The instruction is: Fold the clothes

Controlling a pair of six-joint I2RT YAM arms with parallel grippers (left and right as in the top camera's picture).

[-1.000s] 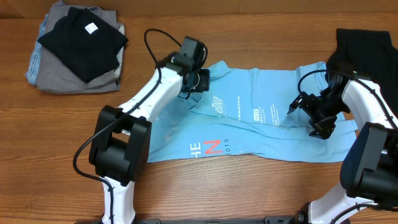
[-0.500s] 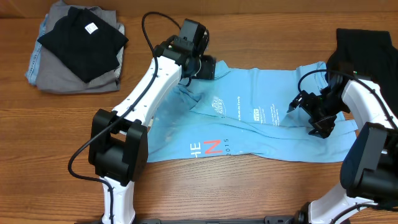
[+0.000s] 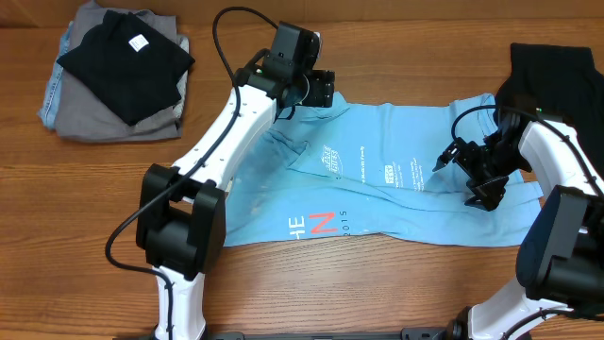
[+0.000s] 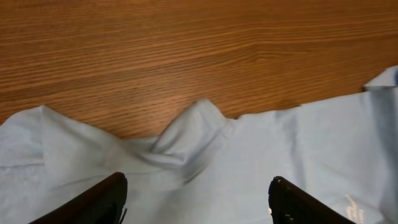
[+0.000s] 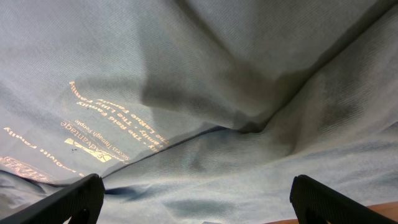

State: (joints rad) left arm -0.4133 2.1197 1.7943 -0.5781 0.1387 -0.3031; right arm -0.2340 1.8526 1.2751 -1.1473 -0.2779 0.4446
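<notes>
The left gripper grabs the T-shirt's far edge (image 3: pixel 334 104) (image 4: pixel 204 117), toward the stacked garments' end, next, to fold that side over the T-shirt's near part.
The clothes, a light blue T-shirt (image 3: pixel 406 142), lie spread across the wooden table, partly folded over, with small white print (image 3: pixel 363 168) and coral-red letters (image 3: pixel 319 225) showing. My left gripper (image 3: pixel 321 88) hovers open over the shirt's far left edge with nothing between its fingers. In the left wrist view the left gripper (image 4: pixel 199 199) hangs above a raised peak of cloth (image 4: pixel 198 121) at the shirt's edge. My right gripper (image 3: pixel 461 179) stands wide open just over the shirt's right part. In the right wrist view the right gripper (image 5: pixel 199 202) spans wrinkled blue cloth (image 5: pixel 236 68).
A stack of folded garments (image 3: pixel 118 66), black on grey, sits at the far left corner. A dark garment (image 3: pixel 557 66) lies at the far right behind my right arm. Bare wood (image 4: pixel 186 50) lies beyond the shirt's far edge.
My left gripper has opened, let go of the shirt's far left edge and moved away toward the far side. The cloth dropped there. The right arm has hardly moved.
</notes>
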